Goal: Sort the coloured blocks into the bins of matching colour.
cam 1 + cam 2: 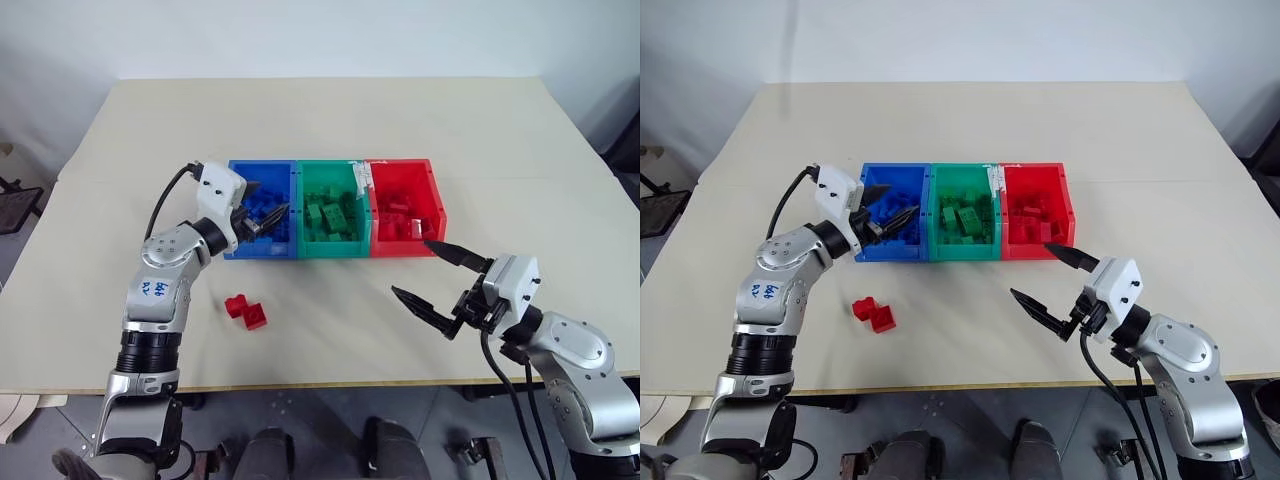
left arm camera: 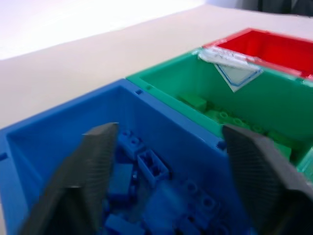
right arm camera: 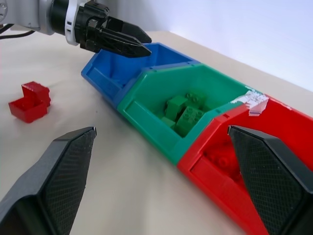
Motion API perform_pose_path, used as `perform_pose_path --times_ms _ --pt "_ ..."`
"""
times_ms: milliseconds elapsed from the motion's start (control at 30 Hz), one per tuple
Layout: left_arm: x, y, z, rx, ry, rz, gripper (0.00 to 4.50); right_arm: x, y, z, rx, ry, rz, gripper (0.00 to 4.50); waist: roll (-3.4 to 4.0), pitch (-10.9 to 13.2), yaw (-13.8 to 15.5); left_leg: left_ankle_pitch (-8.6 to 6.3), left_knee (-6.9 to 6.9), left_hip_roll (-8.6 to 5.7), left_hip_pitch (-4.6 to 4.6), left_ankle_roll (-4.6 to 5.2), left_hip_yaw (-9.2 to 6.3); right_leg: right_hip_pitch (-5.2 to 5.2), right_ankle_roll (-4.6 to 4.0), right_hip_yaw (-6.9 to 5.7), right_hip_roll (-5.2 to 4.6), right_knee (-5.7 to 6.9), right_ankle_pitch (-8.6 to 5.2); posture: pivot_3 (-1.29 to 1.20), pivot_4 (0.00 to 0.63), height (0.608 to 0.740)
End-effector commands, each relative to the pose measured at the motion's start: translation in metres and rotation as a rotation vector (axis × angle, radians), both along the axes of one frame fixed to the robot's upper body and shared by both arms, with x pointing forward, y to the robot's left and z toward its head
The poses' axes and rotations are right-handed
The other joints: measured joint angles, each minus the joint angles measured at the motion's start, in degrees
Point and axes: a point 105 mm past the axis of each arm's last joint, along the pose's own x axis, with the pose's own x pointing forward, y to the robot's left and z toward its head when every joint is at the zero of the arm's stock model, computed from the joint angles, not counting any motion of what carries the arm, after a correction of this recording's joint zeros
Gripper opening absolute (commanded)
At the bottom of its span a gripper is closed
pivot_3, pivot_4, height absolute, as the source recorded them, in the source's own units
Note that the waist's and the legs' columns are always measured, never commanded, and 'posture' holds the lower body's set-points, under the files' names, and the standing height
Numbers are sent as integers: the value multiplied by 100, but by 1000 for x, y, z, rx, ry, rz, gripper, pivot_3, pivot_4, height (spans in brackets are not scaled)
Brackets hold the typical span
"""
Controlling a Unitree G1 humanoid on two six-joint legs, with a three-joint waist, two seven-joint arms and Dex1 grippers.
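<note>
My left gripper needs to grab the red block by its opposite sides next. Then it can sort the block into the red bin (image 1: 405,205) (image 2: 264,44).
Three joined bins sit mid-table: blue (image 1: 262,251), green (image 1: 333,248) and red (image 1: 405,247). My left gripper (image 1: 266,206) hovers over the blue bin's near-left part, open, with nothing between its fingers (image 2: 83,181); several blue blocks (image 2: 151,166) lie in the bin beneath it. Two red blocks (image 1: 245,310) lie together on the table in front of the blue bin, to the right of my left forearm. My right gripper (image 1: 412,267) is open and empty above the table, just in front of the red bin. Green blocks (image 1: 330,215) fill the green bin, and red ones (image 1: 400,205) the red bin.
A white taped label (image 1: 362,177) sticks to the wall between the green and red bins. The beige table (image 1: 330,120) spreads bare behind the bins, and its front edge (image 1: 330,385) runs close below both arms.
</note>
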Motion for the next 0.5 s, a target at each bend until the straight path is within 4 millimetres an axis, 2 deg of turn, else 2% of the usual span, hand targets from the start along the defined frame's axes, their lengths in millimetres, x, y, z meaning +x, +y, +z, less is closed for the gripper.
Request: perform_pose_path --times_ms 33,133,233,300,400,500 --pt "-26 26 19 -26 -73 -26 4469 -3 7 4 -34 -30 69 4500 0 0 -23 0 0 0 0 0 0 0 0 0 0 0 0 0 150 740" --pt "-58 50 13 28 -101 -82 4469 -2 16 1 -55 -17 141 4500 0 0 -134 0 -14 3 5 0 1 -5 0 1 0 2 0 0 150 740" --pt "-85 78 -2 94 -74 -114 4469 -6 30 -2 -96 5 254 4500 1 0 -119 0 -20 6 6 -1 1 -6 0 -1 0 0 0 0 150 740" --pt "-94 89 -10 145 -51 -122 4469 -7 34 -4 -116 14 304 4500 1 0 -71 -1 -15 6 5 -2 2 -5 -1 0 0 -4 0 0 150 740" --pt "-115 142 -29 231 79 -48 4469 -13 53 -8 -188 35 456 4500 -2 0 -51 -2 -4 6 1 -1 2 -1 -2 1 1 -8 0 0 150 740" --pt "-126 162 -35 276 127 -22 4469 -12 59 -6 -209 30 512 4500 -1 0 -64 -3 -10 8 2 -1 3 -4 -6 -1 2 -6 -2 0 150 740"
